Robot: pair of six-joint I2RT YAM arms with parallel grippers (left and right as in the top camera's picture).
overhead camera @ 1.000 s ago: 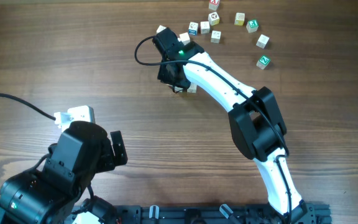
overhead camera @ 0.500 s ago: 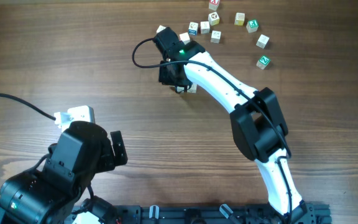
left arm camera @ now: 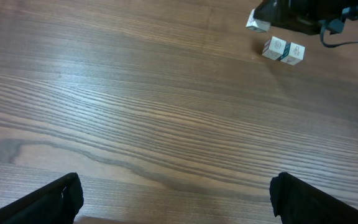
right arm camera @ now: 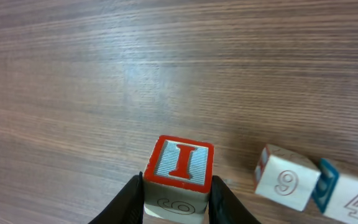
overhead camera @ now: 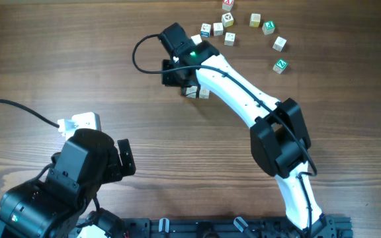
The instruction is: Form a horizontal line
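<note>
My right gripper keeps hold of the I cube from here until it sits flat, since its lower edge [right arm camera: 187, 139] hangs tilted above the wood beside the pair. I should lower the cube about 6 cm and move it about 3 cm to the right first, and only then let go.
My right gripper [right arm camera: 177, 202] is shut on a white cube with a red letter I [right arm camera: 180, 163] and holds it just left of two white cubes. Those two cubes, a 9 [right arm camera: 283, 184] and a 4 with a teal side [right arm camera: 353, 202], lie side by side on the wood. Overhead, the pair [overhead camera: 197, 92] sits just below and right of my right gripper [overhead camera: 175, 71]. The pair also shows far off in the left wrist view [left arm camera: 283, 50]. No row of three cubes shows. My left gripper [left arm camera: 179, 199] is open and empty, high over bare wood.
Several loose letter cubes [overhead camera: 243, 26] lie scattered at the back right of the table. The left arm [overhead camera: 78, 175] sits at the front left with a black cable [overhead camera: 18, 109] trailing to the left edge.
My right gripper has moved up and to the left with the I cube, uncovering the two cubes on the table. The left arm has not moved.
</note>
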